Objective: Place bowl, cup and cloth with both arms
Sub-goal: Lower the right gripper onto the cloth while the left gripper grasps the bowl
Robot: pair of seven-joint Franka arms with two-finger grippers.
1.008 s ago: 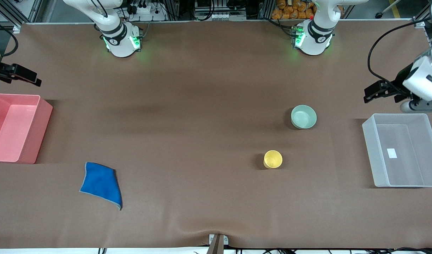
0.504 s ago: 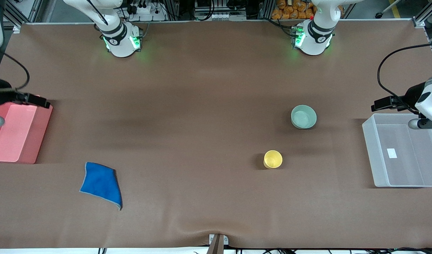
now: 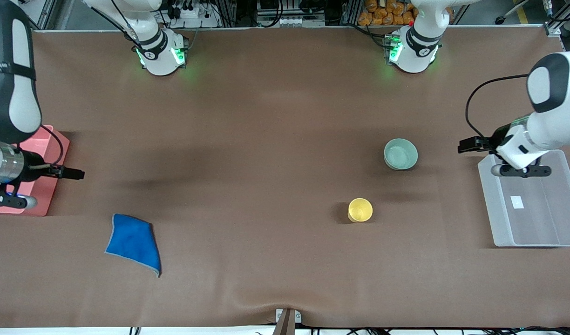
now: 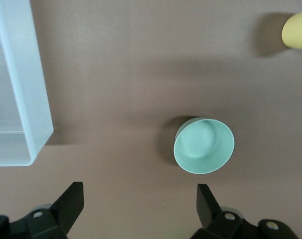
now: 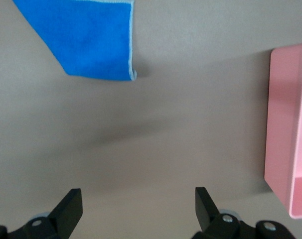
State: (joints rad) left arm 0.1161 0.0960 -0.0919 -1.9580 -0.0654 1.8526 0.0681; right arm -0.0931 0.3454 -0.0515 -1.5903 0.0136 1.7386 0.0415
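The robot's right hand will next grab the blue cloth [image 3: 133, 241] by its edge to put it in the pink bin.
The mint-green bowl [image 3: 400, 154] stands upright on the brown table toward the left arm's end. It also shows in the left wrist view [image 4: 203, 144]. The yellow cup [image 3: 360, 210] stands nearer the front camera than the bowl and shows at the edge of the left wrist view [image 4: 298, 30]. The blue cloth [image 3: 133, 243] lies flat toward the right arm's end, one corner folded, and shows in the right wrist view [image 5: 91, 40]. My left gripper [image 3: 520, 171] [image 4: 139, 196] is open and empty, up between bowl and clear bin. My right gripper [image 3: 8, 201] [image 5: 137, 199] is open and empty, up beside the pink bin.
A clear plastic bin [image 3: 490, 204] [image 4: 21, 99] sits at the left arm's end of the table. A pink bin [image 3: 46, 197] [image 5: 290, 129] sits at the right arm's end, partly covered by the right arm.
Both arms have swung in from the table's ends. The left gripper has come toward the bowl. The right gripper has come over the pink bin toward the cloth.
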